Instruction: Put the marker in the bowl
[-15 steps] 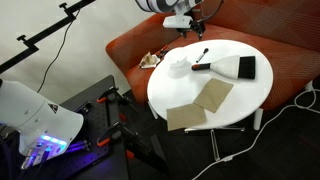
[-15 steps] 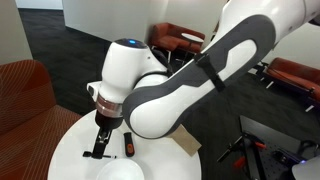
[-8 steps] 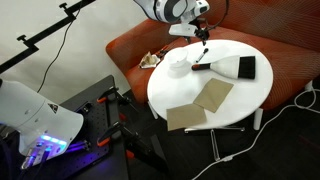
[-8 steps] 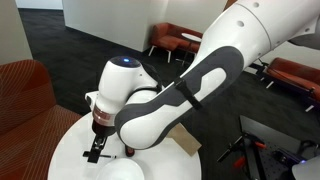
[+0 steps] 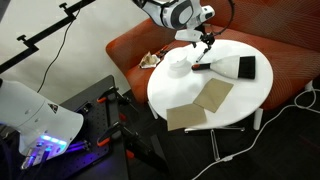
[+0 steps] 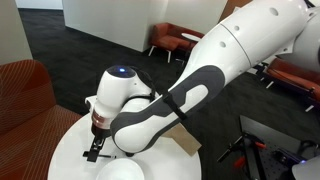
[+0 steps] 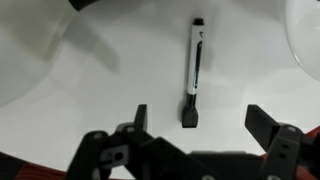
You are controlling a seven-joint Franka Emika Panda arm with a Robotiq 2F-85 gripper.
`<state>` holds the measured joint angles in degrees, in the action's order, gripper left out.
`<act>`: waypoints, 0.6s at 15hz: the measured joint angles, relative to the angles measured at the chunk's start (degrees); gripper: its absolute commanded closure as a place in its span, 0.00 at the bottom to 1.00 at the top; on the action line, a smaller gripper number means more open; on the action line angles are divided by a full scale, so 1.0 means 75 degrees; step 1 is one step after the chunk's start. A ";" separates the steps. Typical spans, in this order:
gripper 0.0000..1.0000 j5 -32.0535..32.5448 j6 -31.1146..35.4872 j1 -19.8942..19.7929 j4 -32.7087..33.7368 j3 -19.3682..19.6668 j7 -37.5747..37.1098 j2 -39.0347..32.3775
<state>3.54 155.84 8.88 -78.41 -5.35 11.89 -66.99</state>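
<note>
It isn't time to close on the marker (image 7: 194, 66) yet: my open fingers are above its black end (image 7: 190, 114) and still too high over the white tabletop, so my gripper will first lower.
The marker (image 7: 194, 66) is a slim white stick with black ends lying flat on the white tabletop, seen lengthwise in the wrist view. My gripper (image 7: 200, 118) is open and empty, and the marker's near end lies between its two fingers. In an exterior view the gripper (image 5: 205, 42) hangs just above the marker (image 5: 203, 55), with the small white bowl (image 5: 178, 66) beside it on the table. In an exterior view the marker (image 6: 93, 152) shows below the gripper (image 6: 98, 133). The bowl's rim shows at the right edge of the wrist view (image 7: 306, 40).
A wide white brush with black bristles and a black handle (image 5: 236, 67) lies next to the marker. Two tan square cloths (image 5: 212, 95) (image 5: 185, 117) lie at the table's near side. An orange sofa (image 5: 290, 50) curves behind the round table (image 5: 250, 95). A crumpled wrapper (image 5: 150, 60) lies on the sofa.
The arm has come down toward the table, bringing the open gripper over the marker. The marker, bowl and brush have not moved.
</note>
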 measured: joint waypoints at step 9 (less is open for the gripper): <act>0.41 0.0018 -0.0295 0.0188 0.0832 0.0114 -0.0003 -0.0618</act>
<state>3.68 153.63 10.29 -72.17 -4.50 11.86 -71.63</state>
